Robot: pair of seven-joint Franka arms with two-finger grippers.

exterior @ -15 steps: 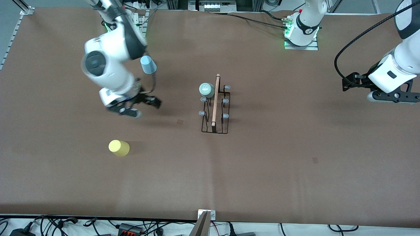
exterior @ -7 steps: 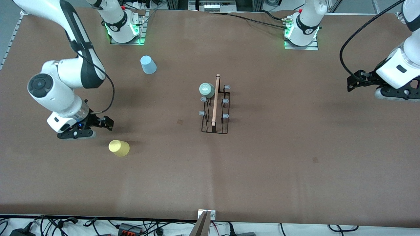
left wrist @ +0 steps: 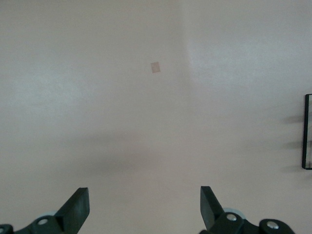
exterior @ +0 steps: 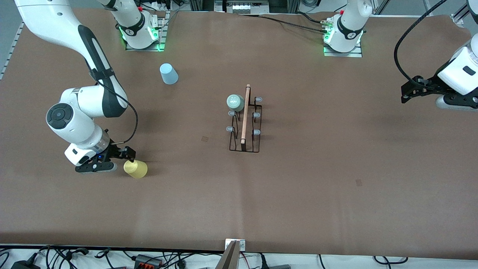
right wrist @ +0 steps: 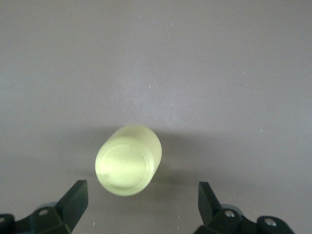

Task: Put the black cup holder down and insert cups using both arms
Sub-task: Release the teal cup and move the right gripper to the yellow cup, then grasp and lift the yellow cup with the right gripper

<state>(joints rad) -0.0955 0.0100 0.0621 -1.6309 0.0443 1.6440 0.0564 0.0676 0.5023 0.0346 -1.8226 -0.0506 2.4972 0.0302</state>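
I am not ready to close yet: my fingers stop short of the yellow cup (exterior: pixel 136 169) (right wrist: pixel 129 160) and would miss. I should lower my right gripper about 5 cm first, then close on the cup.
The black cup holder (exterior: pixel 244 144) stands mid-table, its wooden rod along the top. A mint green cup (exterior: pixel 235 102) sits upturned on the prong nearest the robots' bases. A light blue cup (exterior: pixel 168 73) stands base up near the right arm's base. The yellow cup (exterior: pixel 136 169) (right wrist: pixel 129 160) stands base up toward the right arm's end. My right gripper (exterior: pixel 127 154) (right wrist: pixel 142 195) is open and low right beside the yellow cup, which is just ahead of the fingertips, not between them. My left gripper (exterior: pixel 406 91) (left wrist: pixel 145 195) hangs open and empty over the left arm's end.
The brown table cover (exterior: pixel 298 186) carries small tape marks (exterior: pixel 205 138) (left wrist: pixel 155 67). The holder's edge (left wrist: pixel 307 131) shows at the rim of the left wrist view. Cables and a metal bracket (exterior: pixel 233 250) lie along the table edge nearest the front camera.
My right arm swung from beside the blue cup toward the front camera and came down next to the yellow cup. My left gripper drifted outward toward its end of the table.
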